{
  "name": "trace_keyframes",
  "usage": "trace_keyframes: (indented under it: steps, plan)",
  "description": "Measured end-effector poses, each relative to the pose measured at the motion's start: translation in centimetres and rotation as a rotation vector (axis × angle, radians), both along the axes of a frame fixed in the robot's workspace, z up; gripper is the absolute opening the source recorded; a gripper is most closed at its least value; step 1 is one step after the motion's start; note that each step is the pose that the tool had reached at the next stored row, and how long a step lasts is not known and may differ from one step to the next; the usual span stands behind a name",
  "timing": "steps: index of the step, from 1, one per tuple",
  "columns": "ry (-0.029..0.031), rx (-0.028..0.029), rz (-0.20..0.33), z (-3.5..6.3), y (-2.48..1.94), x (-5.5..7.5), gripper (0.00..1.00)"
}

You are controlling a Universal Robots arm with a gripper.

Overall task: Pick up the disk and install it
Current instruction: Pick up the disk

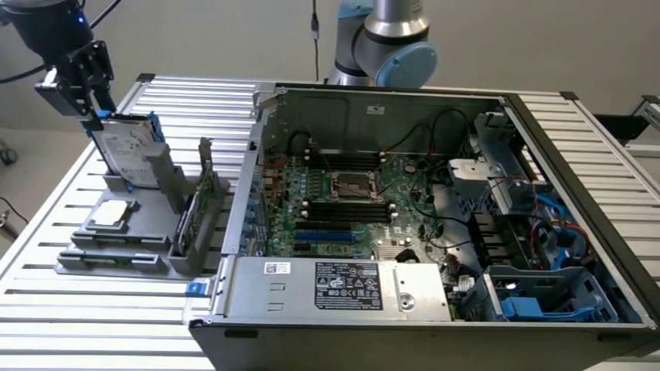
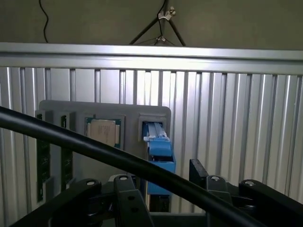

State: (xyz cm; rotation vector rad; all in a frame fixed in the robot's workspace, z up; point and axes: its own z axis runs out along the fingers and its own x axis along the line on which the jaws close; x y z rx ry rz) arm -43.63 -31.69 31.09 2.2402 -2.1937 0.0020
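The grey holder closes around the lower end of the disk, so next I will grab the disk across the blue carrier's exposed top edge [image 1: 124,118] with my gripper.
The disk [image 1: 130,151], a silver-grey drive with a white label in a blue carrier, stands upright on edge in a grey holder [image 1: 124,239] at the exterior view's left. My gripper [image 1: 91,104] hangs just above its top edge. In the wrist view the blue top edge of the disk [image 2: 158,150] lies between my two black fingers [image 2: 124,196], which stand well apart on either side of it. My gripper [image 2: 164,198] is open and holds nothing.
A small square silver chip [image 2: 102,132] rests in the holder beside the disk, with circuit boards slotted upright nearby [image 1: 196,212]. An open computer case [image 1: 413,193] fills the exterior view's right, with blue drive bays [image 1: 536,303] at its near corner. A black cable [image 2: 94,153] crosses the wrist view.
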Motion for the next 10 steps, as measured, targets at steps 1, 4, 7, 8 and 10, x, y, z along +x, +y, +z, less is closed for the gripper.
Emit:
trace_keyframes:
  steps: [1, 4, 7, 8, 10]
  plan:
    - [-0.0002, -0.0002, 0.002, -0.17, 0.00, 0.0, 0.54]
    - [-0.0019, -0.0004, 0.005, -0.69, 0.00, 0.0, 0.54]
    - [-0.0067, -0.0004, 0.006, -1.24, 0.00, 0.0, 0.54]
    - [-0.0084, -0.0003, 0.006, -1.37, 0.00, 0.0, 0.54]
    - [-0.0096, -0.0004, 0.006, -1.49, 0.00, 0.0, 0.54]
